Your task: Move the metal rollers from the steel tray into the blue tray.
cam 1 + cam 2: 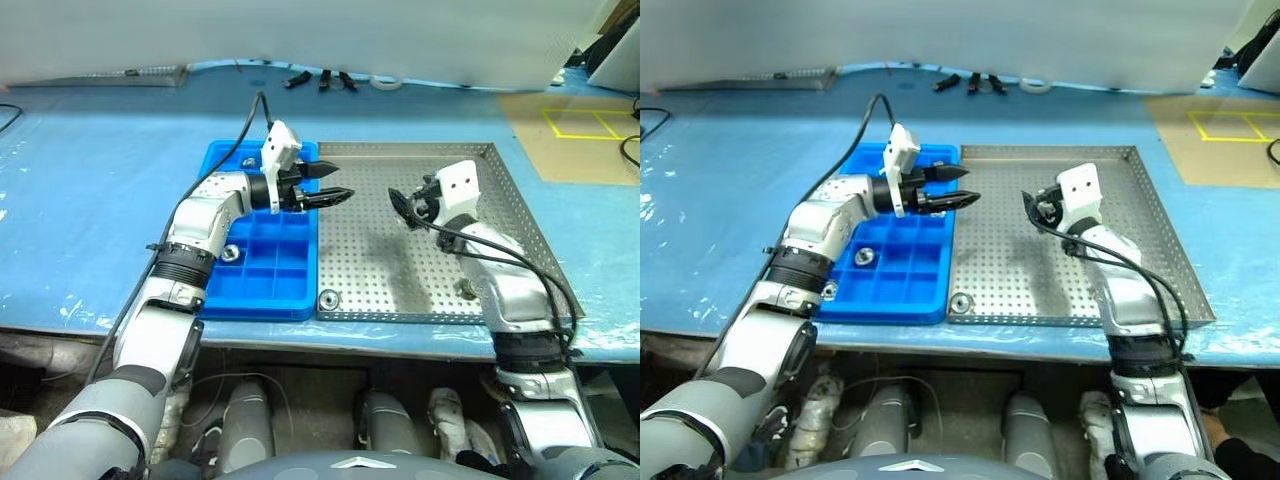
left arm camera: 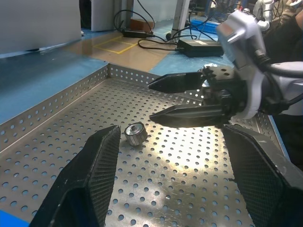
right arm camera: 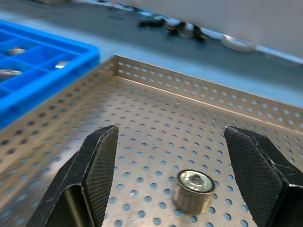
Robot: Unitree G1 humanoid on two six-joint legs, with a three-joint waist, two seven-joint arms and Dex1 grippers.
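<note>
I will next grab the metal roller across its curved side [image 3: 190, 200] with my right gripper, because the roller is standing on end with its base flat on the steel tray's perforated bottom.
The steel tray [image 1: 420, 149] lies on the right of the blue table, with the blue tray [image 1: 262, 291] against its left rim. My left gripper [image 1: 338, 182] hangs open over the seam between them, pointing right, nothing between its fingers. My right gripper [image 1: 401, 206] hovers open and empty over the tray's middle. A metal roller [image 3: 193, 189] rests on the perforated floor just ahead of the right fingers, and it lies in front of the left gripper as the roller [image 2: 136, 133]. Another roller [image 1: 328, 299] sits at the tray's front left corner. Several rollers lie in the blue compartments.
Black tools [image 1: 325, 79] and a white tape ring [image 1: 386, 83] lie at the table's far edge. A brown board with yellow tape [image 1: 580, 125] is at the back right. A black cable [image 1: 245, 125] runs from the left wrist back along the left arm.
</note>
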